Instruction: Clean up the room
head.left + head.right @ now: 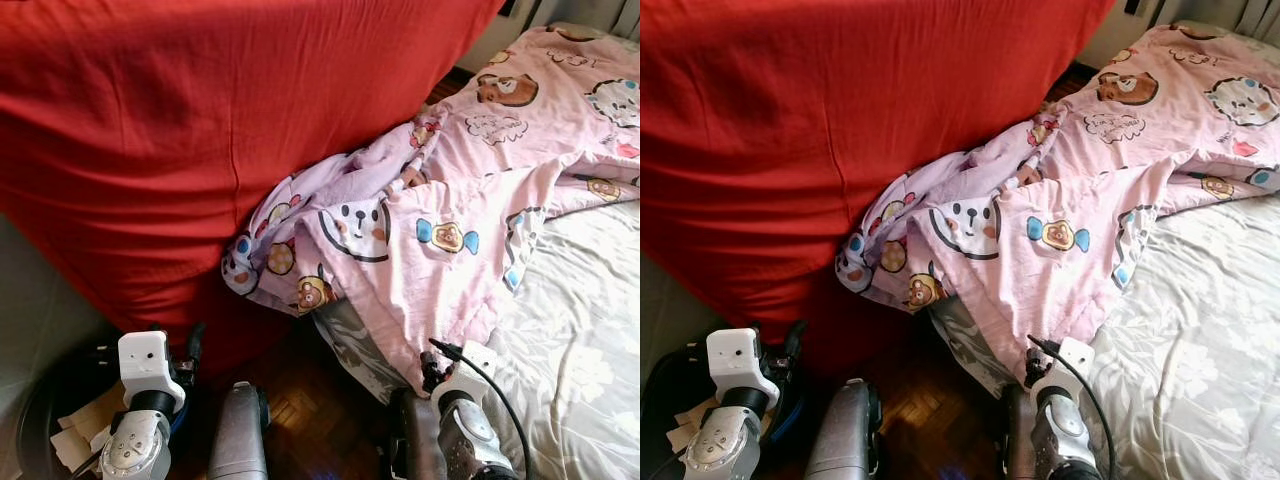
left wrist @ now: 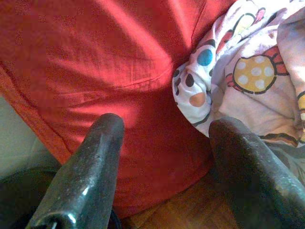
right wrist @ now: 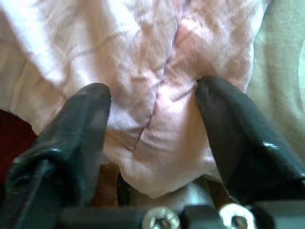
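Note:
My right gripper grabs the quilt's hanging edge fold next, which dangles free off the bed while the rest lies slack.
A pink quilt with cartoon animals lies crumpled across the bed and spills over its edge toward the floor. Its hanging corner rests against a large red cloth. My left gripper is open and low, pointing at the red cloth and that corner, and holds nothing. My right gripper is open at the bed's edge. Its fingers stand on either side of a pink fold of the quilt, which lies between them ungripped.
A grey flowered sheet covers the bed on the right. Dark parquet floor shows in the narrow gap between bed and red cloth. A black round bin with cardboard sits at my lower left.

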You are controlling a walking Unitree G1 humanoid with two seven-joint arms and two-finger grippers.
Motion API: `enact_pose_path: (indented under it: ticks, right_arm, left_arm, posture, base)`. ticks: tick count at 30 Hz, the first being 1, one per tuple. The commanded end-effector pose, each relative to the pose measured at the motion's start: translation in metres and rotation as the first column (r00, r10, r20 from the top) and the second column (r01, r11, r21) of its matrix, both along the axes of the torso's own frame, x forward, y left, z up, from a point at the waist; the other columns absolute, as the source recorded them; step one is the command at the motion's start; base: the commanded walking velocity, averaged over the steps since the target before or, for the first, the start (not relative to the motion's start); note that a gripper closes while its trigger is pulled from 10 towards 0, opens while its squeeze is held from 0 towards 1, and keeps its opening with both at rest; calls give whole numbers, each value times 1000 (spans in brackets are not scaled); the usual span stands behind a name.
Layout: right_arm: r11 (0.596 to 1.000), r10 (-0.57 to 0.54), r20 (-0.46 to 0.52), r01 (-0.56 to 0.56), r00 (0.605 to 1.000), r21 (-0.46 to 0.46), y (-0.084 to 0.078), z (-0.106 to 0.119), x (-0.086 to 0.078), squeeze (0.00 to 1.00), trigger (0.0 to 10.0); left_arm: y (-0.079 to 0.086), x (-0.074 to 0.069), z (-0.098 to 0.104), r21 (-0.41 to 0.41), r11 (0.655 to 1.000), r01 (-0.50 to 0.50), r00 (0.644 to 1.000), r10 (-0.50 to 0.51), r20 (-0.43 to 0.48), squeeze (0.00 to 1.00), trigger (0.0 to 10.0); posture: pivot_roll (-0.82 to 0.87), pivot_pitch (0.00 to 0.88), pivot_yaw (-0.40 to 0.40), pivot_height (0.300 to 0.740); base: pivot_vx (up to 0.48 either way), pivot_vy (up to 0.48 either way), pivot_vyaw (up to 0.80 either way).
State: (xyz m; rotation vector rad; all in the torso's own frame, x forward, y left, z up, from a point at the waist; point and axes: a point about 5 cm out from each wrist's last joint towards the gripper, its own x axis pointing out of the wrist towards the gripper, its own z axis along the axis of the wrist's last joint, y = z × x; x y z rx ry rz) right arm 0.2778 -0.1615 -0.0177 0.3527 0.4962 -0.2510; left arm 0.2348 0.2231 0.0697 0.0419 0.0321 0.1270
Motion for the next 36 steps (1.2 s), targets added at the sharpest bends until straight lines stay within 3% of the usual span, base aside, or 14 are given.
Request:
enact_pose_path:
  ticks: [1,3,4,19,24,27,36]
  right_arm:
    - [1000,-19,-30,20,999,20,2,-4,-4,1000,10000]
    - [1000,-21,-30,22,999,21,2,-4,-3,90,10000]
    - [1000,-22,-31,22,999,21,2,-4,-3,0,10000]
    - [992,-117,-33,115,993,-42,-13,-6,-9,0,10000]
    - [997,-72,-69,71,995,-9,-7,-12,-13,0,10000]
    - [999,13,-80,-9,997,44,5,-14,-13,0,10000]
    - [997,66,-119,-61,991,45,12,-17,-15,0,10000]
  left_arm:
    - [5,-5,-1,15,1000,-14,1000,14,-17,0,10000]
    - [5,-6,-1,16,1000,-14,1000,14,-19,0,10000]
    - [4,-6,-1,16,1000,-13,1000,14,-20,0,10000]
    - [1,-6,-2,20,1000,-3,1000,4,-22,0,10000]
    - [0,-6,-3,19,1000,-3,1000,3,-23,0,10000]
    - [0,-5,-3,19,1000,-3,1000,3,-23,0,10000]
    - [0,-5,-3,20,1000,-4,1000,4,-25,0,10000]
  posture:
    - [88,243,22,580]
    - [89,243,22,580]
    - [90,244,22,580]
    - [84,246,14,580]
    - [85,246,15,580]
    - [85,246,16,580]
    - [87,244,16,580]
  base:
    - [0,0,0]
    - [0,0,0]
    - [0,0,0]
    - [0,0,0]
    - [0,0,0]
    - [0,0,0]
    - [0,0,0]
